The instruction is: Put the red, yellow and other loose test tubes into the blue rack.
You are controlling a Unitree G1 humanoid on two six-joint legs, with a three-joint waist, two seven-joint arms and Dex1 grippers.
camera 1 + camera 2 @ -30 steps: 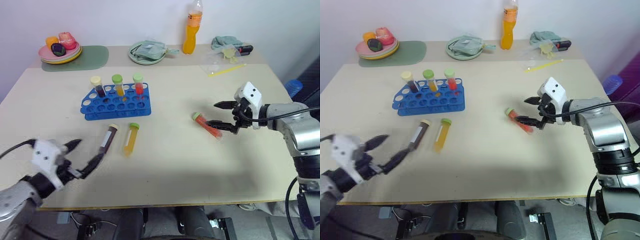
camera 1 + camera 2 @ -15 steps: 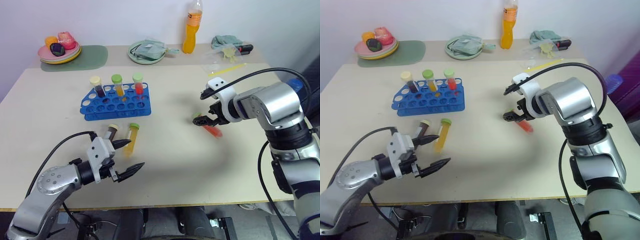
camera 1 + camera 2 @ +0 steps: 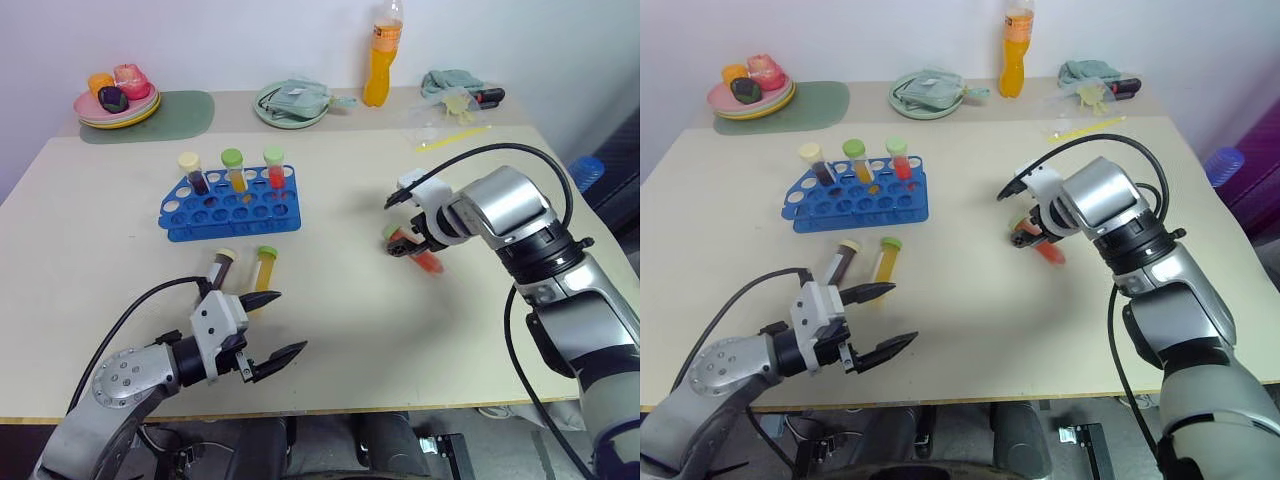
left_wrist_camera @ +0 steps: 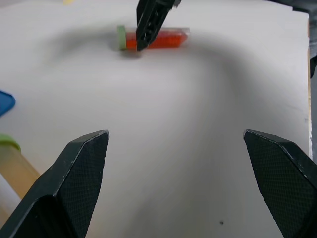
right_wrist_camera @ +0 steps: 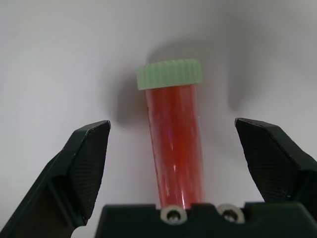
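Observation:
The right gripper grabs the red tube by its green-capped end [image 3: 394, 234] next, to stand the tube in the blue rack [image 3: 230, 205].
The blue rack [image 3: 230, 205] stands at the table's mid-left with three capped tubes upright in its back row. In front of it lie a dark red tube [image 3: 218, 268] and a yellow tube [image 3: 262, 272], side by side. A red tube with a green cap [image 5: 173, 144] lies flat on the table to the right [image 3: 418, 252]. My right gripper [image 3: 408, 240] points down over it, open, with one finger on each side and neither touching it. My left gripper [image 3: 287, 322] hovers open near the front edge, just in front of the yellow tube, holding nothing.
Along the back of the table are a plate of toy fruit [image 3: 118, 100] on a green mat [image 3: 175, 108], a plate with a cloth [image 3: 292, 103], an orange bottle [image 3: 380, 65] and a cloth with small items [image 3: 452, 88]. A yellow strip [image 3: 455, 140] lies behind the right arm.
My right gripper has tipped from level to pointing down and now straddles the red tube. My left gripper has swung in from the far left to beside the yellow tube.

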